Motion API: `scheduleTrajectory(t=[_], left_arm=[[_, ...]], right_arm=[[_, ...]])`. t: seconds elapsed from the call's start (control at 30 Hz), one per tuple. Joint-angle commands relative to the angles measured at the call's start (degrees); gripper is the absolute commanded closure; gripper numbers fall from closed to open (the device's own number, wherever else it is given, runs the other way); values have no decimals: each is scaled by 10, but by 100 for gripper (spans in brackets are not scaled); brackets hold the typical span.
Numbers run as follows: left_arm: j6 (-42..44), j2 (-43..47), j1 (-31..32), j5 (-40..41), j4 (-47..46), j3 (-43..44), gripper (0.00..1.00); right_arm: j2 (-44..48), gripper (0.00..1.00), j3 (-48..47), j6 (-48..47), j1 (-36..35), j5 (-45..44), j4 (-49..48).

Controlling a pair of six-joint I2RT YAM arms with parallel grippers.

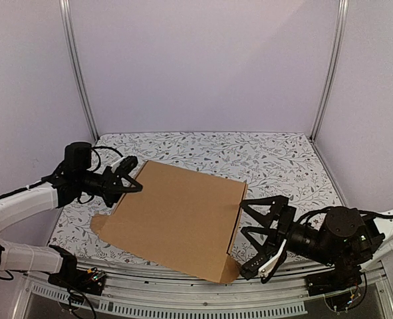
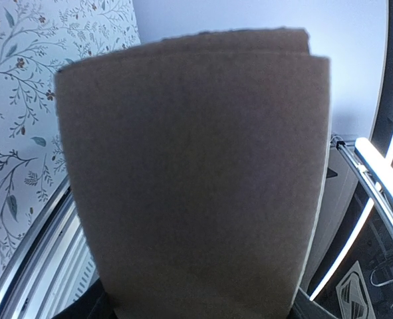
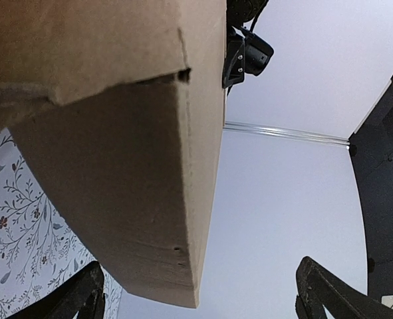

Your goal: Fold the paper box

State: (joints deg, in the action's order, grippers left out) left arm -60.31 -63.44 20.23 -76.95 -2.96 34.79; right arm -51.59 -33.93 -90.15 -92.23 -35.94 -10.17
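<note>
My right gripper should next grip the paper box (image 1: 176,216) across its folded side (image 1: 237,220) to set it upright, so the flaps stay free to fold.
The paper box (image 1: 176,216) is a brown cardboard box, already formed, with flaps sticking out, lying tilted in the middle of the table. My left gripper (image 1: 131,177) is at its left edge, fingers closed on it. In the left wrist view a rounded flap of the paper box (image 2: 196,173) fills the frame and hides the fingers. My right gripper (image 1: 248,232) stands wide open just off the box's right edge. The right wrist view shows a folded corner of the paper box (image 3: 130,199) hanging above and between the fingertips (image 3: 90,292) of the right gripper (image 3: 203,299), touching neither.
A floral-patterned cloth (image 1: 276,159) covers the table. Pale walls with metal corner posts (image 1: 80,73) close in the back and sides. A metal rail (image 1: 183,302) runs along the near edge by the arm bases.
</note>
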Motion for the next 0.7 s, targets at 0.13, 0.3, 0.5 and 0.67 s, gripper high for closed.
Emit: scheduleTrajectory(t=[0.13, 0.3, 0.5, 0.67], left_arm=[[26, 8, 24, -14, 17, 19, 100], [36, 11, 39, -16, 21, 26, 100], [39, 15, 55, -18, 23, 28, 100], [45, 14, 61, -18, 27, 31, 100]], right_arm=[[36, 1, 20, -3, -39, -62, 36], [25, 1, 19, 7, -46, -57, 30], [23, 1, 17, 22, -58, -48, 35], [21, 1, 21, 44, -68, -50, 50]])
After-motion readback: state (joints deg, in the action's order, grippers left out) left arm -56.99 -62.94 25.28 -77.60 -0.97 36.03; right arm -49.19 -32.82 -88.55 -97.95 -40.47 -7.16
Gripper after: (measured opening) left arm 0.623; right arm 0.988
